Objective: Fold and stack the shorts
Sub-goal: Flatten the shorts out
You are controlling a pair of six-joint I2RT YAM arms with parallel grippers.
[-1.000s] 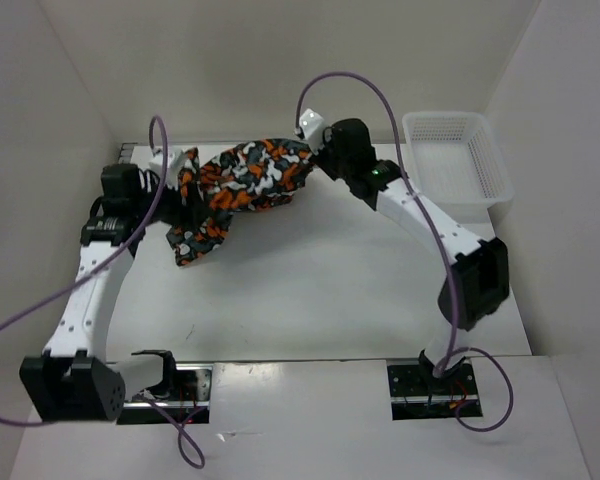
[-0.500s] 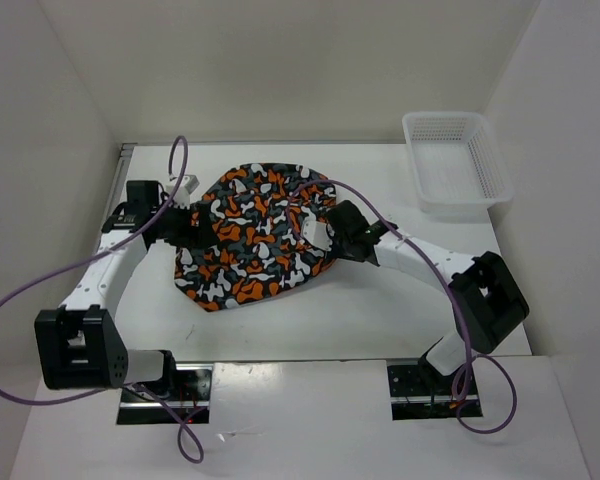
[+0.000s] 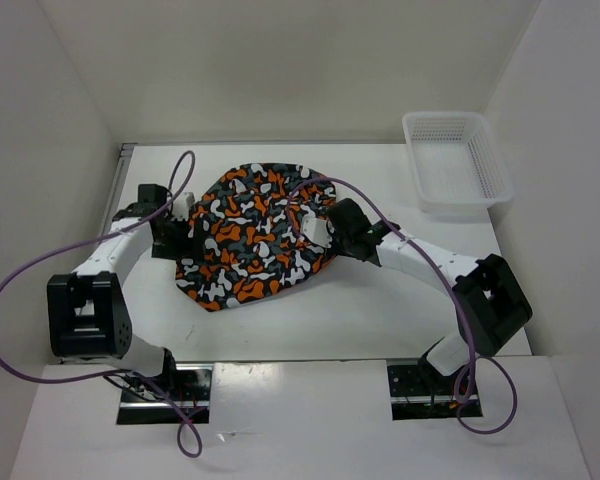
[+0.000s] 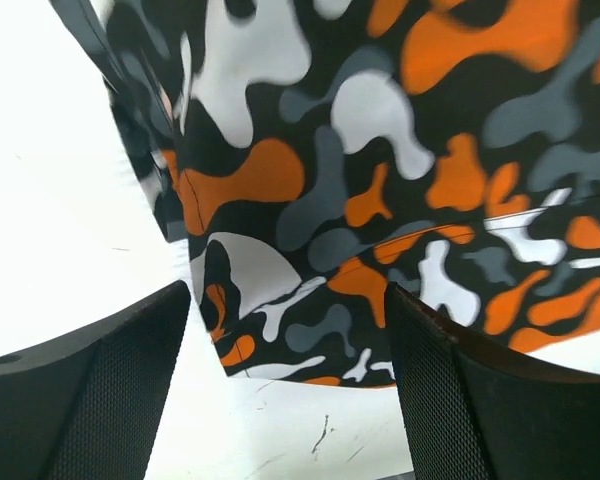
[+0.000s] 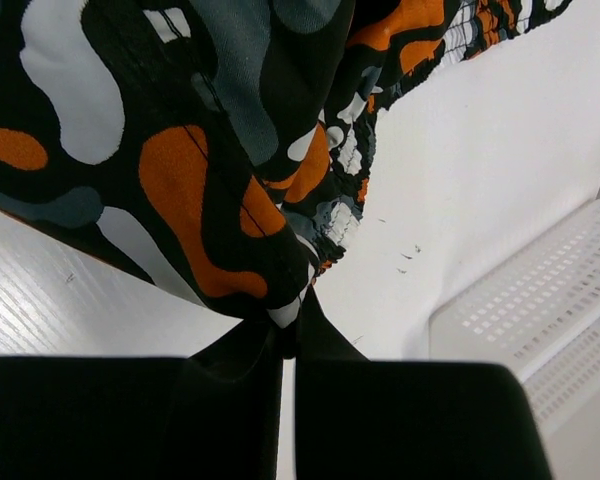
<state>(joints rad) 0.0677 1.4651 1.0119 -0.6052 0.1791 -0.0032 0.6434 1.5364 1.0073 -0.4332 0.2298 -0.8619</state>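
Note:
The shorts (image 3: 252, 235) need to be lifted and spread for folding, so my left gripper should next grab them by their cloth corner (image 3: 194, 222) opposite my right gripper's corner.
The camouflage shorts (image 3: 252, 235) lie spread on the white table, orange, black, white and grey blotches showing. My left gripper (image 3: 180, 222) sits at their left edge, open, its two fingers (image 4: 100, 400) standing wide apart with a cloth corner (image 4: 280, 330) between them. At the right edge my right gripper (image 3: 318, 228) is shut on the shorts, pinching a corner of the fabric (image 5: 280, 300) at its fingertips (image 5: 298, 340).
A white mesh basket (image 3: 456, 160) stands at the back right of the table and also shows as a basket corner (image 5: 540, 320) in the right wrist view. Purple cables loop over both arms. White walls enclose the table.
The shorts came down from hanging between the raised grippers and now lie spread flat. The left gripper let go of the cloth and drew slightly left. The right gripper still holds its corner.

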